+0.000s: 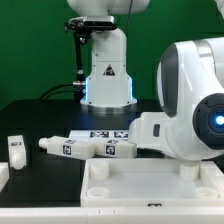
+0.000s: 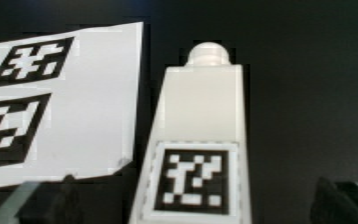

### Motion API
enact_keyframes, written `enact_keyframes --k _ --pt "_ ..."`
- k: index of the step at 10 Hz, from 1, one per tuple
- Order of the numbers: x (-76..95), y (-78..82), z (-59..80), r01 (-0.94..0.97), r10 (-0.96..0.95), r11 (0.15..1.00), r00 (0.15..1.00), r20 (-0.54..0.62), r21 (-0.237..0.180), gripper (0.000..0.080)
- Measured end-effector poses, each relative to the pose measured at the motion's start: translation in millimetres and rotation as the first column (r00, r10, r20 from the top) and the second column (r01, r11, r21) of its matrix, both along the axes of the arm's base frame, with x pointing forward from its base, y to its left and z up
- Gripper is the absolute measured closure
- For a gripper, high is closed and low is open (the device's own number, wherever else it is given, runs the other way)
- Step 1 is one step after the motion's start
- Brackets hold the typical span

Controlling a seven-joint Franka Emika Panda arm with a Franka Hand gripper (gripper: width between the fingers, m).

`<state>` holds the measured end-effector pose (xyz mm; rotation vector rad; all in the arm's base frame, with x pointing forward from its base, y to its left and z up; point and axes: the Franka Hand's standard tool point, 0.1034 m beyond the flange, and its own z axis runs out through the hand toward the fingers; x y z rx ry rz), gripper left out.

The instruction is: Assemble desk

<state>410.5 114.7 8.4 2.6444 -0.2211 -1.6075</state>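
My open fingers are on either side of the leg's tagged end [image 2: 194,183] in the wrist view, so my gripper should close on the leg now.
In the wrist view a white desk leg [image 2: 197,120] lies on the black table, its threaded tip [image 2: 206,52] pointing away and a square tag [image 2: 197,180] on its near end. My gripper [image 2: 202,208] is open, with a dark finger [image 2: 55,198] on one side of the leg's tagged end and the other on the far side; neither touches it. In the exterior view several white legs [image 1: 92,148] lie in a row at mid-table. Another leg [image 1: 15,150] lies at the exterior view's left. The tabletop panel [image 1: 135,188] lies flat at the front.
The marker board [image 2: 43,100] lies right beside the leg under my gripper. The robot's base [image 1: 105,75] stands at the back centre. The arm's big white body [image 1: 195,100] fills the exterior view's right and hides the hand.
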Motion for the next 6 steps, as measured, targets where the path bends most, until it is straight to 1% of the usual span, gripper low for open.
enact_keyframes --k 1,2,3,4,5,6 --pt "0.1 -0.2 0.0 0.000 0.000 1.000 1.000 0.000 0.000 0.0178" --pt "0.1 -0.3 -0.1 0.001 -0.001 1.000 1.000 0.000 0.000 0.0178" --pt "0.1 -0.6 -0.1 0.001 -0.001 1.000 1.000 0.000 0.000 0.0356" --pt "0.2 -0.9 -0.1 0.002 -0.002 1.000 1.000 0.000 0.000 0.0514" --pt "2.7 -2.0 1.6 0.003 -0.003 1.000 1.000 0.004 0.004 0.0514" --pt "15.6 -5.6 13.6 0.009 -0.009 1.000 0.999 0.036 0.014 0.0512"
